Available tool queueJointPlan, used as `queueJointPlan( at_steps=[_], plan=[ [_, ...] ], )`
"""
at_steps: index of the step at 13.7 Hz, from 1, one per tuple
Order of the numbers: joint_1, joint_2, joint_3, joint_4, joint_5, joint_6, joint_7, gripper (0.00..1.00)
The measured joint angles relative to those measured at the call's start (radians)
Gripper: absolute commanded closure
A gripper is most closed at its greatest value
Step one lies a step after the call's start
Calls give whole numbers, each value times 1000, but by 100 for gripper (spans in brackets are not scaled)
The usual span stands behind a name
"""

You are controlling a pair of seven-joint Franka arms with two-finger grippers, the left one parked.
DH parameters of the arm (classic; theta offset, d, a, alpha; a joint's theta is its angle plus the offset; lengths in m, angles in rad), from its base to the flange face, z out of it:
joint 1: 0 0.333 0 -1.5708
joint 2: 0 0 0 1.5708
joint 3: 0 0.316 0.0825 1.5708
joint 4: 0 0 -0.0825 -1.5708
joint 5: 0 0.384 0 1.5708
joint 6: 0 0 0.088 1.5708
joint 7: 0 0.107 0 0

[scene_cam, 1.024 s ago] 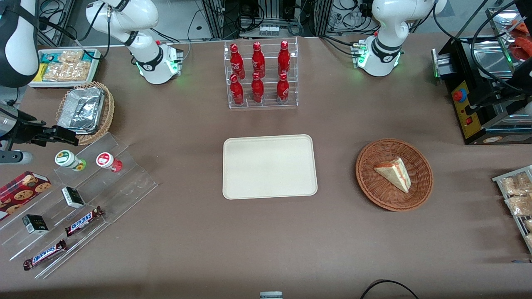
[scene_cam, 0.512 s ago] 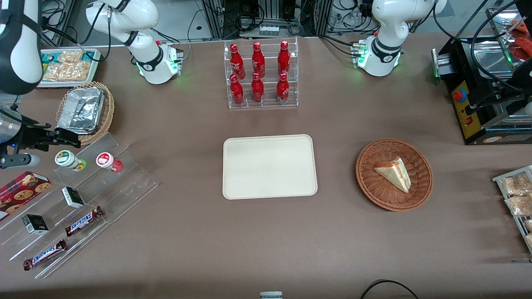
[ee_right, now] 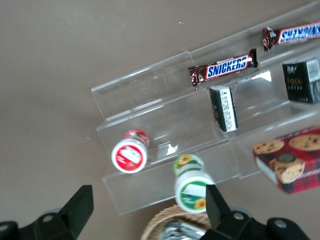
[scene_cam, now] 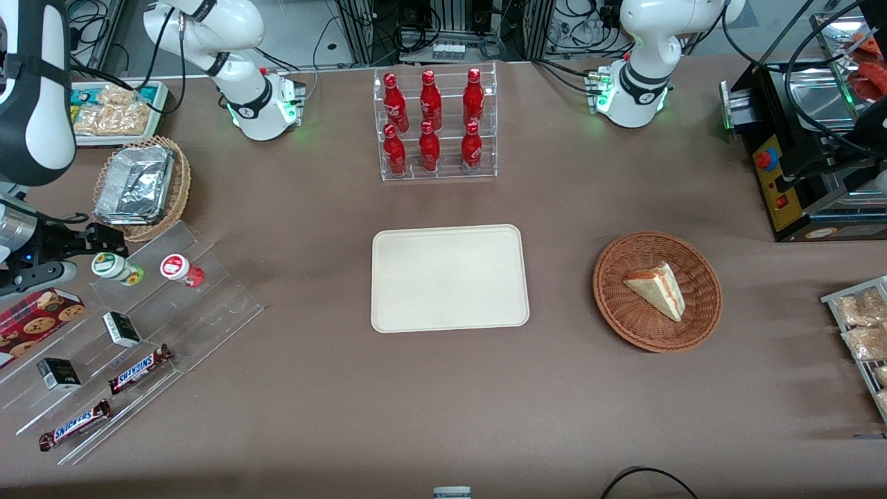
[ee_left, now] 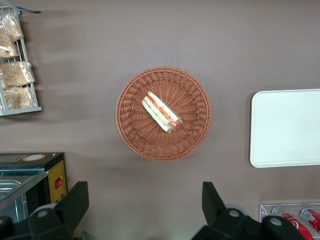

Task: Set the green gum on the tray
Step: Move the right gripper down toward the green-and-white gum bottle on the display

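I should pick up the green gum by its white lid point(scene_cam: 104, 263) with my right gripper next. Then I can put it on the tray point(scene_cam: 449, 278).
The green gum point(scene_cam: 112, 266) is a small white bottle with a green-and-yellow label, standing on the top step of a clear acrylic rack point(scene_cam: 208, 305) at the working arm's end of the table. It also shows in the right wrist view point(ee_right: 194, 187). My right gripper point(scene_cam: 86, 253) hovers well above the rack, open and empty. In the right wrist view the gripper point(ee_right: 147, 210) has the green gum well below one fingertip point(ee_right: 216, 202), not between the jaws. The cream tray point(scene_cam: 449, 277) lies empty mid-table and also shows in the left wrist view point(ee_left: 285, 127).
A red-label gum bottle point(scene_cam: 177, 267) stands beside the green one, toward the tray. The rack's lower steps hold Snickers bars point(scene_cam: 138, 369) and small dark boxes point(scene_cam: 122, 328). A wicker basket with a foil tray point(scene_cam: 142, 184) sits beside the rack, farther from the front camera. A cookie box point(scene_cam: 34, 315) lies near the gripper.
My right gripper has moved a little nearer the front camera and lower, closing in on the green gum. The gum and the tray have not moved.
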Motion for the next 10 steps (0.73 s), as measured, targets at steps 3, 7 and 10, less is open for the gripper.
queueJointPlan(
  at_steps=[3,7,10],
  plan=[
    [-51,24,-1,-14,0,50,-206,0],
    [-97,51,-2,-29,0,103,-347,0],
    [-105,52,-2,-70,0,147,-359,0]
  ],
)
